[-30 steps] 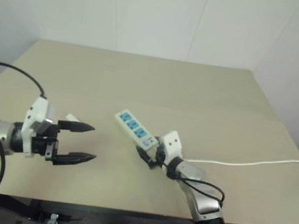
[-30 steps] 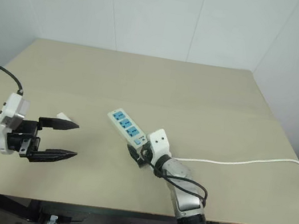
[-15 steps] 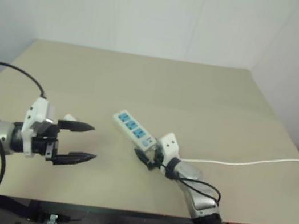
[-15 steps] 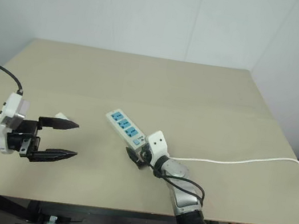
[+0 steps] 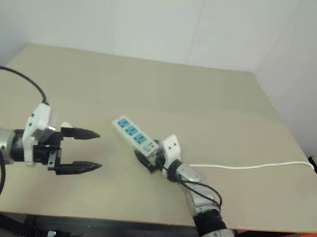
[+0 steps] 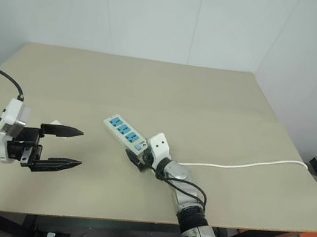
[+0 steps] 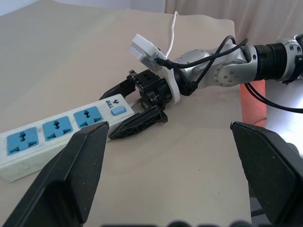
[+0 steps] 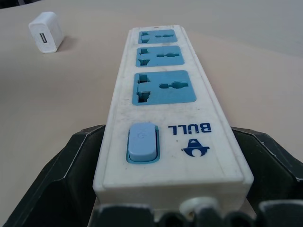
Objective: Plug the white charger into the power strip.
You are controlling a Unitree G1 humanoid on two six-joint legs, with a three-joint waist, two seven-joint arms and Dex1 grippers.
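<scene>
The socket bar [image 5: 131,131] needs to be steady for the charger, so my right gripper should next take hold of the power strip by its switch end [image 5: 148,147].
The power strip [image 5: 134,136], a white bar with three blue sockets, lies flat mid-table. Its switch end sits between the fingers of my right gripper [image 5: 143,158], which is open, low and level; one finger [image 8: 71,179] stands on each side of the strip [image 8: 161,94]. I cannot tell whether they touch it. The white charger [image 8: 46,38], a small cube, rests on the table beyond the strip's far end, just behind my left gripper [image 5: 98,152]. The left gripper hangs open and empty above the table, left of the strip [image 7: 52,137].
The strip's thin white cable [image 5: 248,165] runs right across the beige table [image 5: 169,90] to its right edge. A white wall stands behind the table. Black cables loop off both arms.
My right gripper has slid a little further left and forward along the strip's switch end. The head view has shifted. The left gripper, charger and strip have not moved.
</scene>
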